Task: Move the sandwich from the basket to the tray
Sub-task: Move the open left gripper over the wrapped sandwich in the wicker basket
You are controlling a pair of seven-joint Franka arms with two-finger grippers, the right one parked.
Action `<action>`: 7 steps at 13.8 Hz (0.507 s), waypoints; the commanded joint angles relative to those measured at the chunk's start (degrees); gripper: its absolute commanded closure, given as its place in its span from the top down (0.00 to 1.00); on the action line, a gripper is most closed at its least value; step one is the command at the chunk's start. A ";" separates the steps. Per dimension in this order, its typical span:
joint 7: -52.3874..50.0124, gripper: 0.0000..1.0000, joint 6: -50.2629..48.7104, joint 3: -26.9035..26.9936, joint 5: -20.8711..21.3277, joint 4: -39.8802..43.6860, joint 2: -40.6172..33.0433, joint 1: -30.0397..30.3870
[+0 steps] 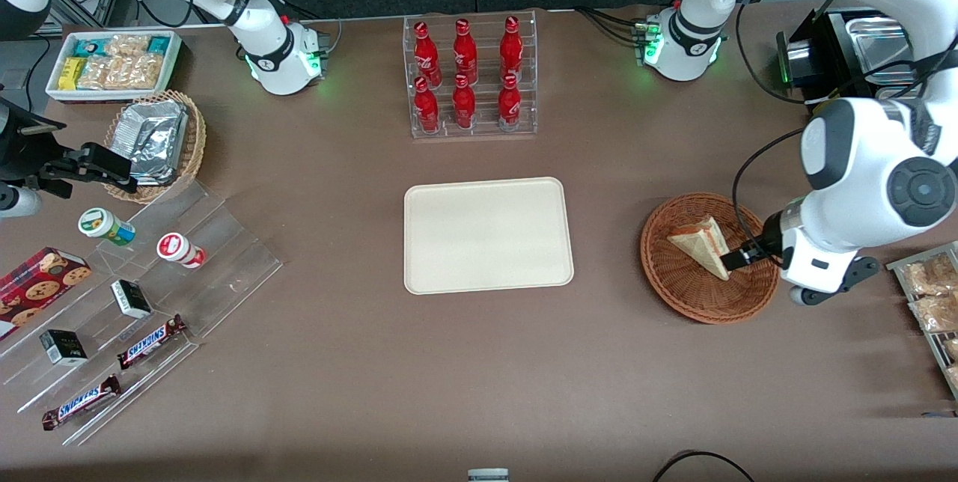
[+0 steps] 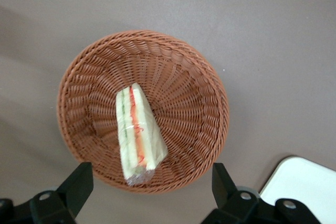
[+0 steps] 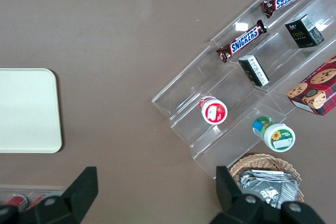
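Note:
The sandwich should go on the cream-white tray (image 1: 488,235), so my gripper should next grab it by its end with bunched clear wrap.
The sandwich (image 1: 702,245), a wrapped triangular wedge with red and green filling, lies in the reddish-brown wicker basket (image 1: 685,287) toward the working arm's end of the table. In the left wrist view the sandwich (image 2: 137,133) lies in the middle of the basket (image 2: 194,93). My gripper (image 1: 737,257) hangs above the basket's rim beside the sandwich, with its fingers (image 2: 79,184) spread wide and nothing between them. The cream-white tray (image 1: 488,235) lies flat at the table's middle and holds nothing; its corner shows in the left wrist view (image 2: 304,184).
A clear rack of red bottles (image 1: 469,78) stands farther from the front camera than the tray. A rack of snack packets (image 1: 932,302) lies beside the basket at the working arm's end. A tan basket of foil packets (image 1: 156,144), a white snack bin (image 1: 112,63) and clear display steps (image 1: 135,302) lie toward the parked arm's end.

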 commanded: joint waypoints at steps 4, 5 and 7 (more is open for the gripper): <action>-6.93 1.00 12.28 0.20 0.97 -13.36 -4.34 -1.03; -8.86 1.00 13.25 0.20 1.49 -14.94 -4.87 -1.38; -12.99 1.00 15.62 0.20 3.51 -18.28 -6.10 -1.74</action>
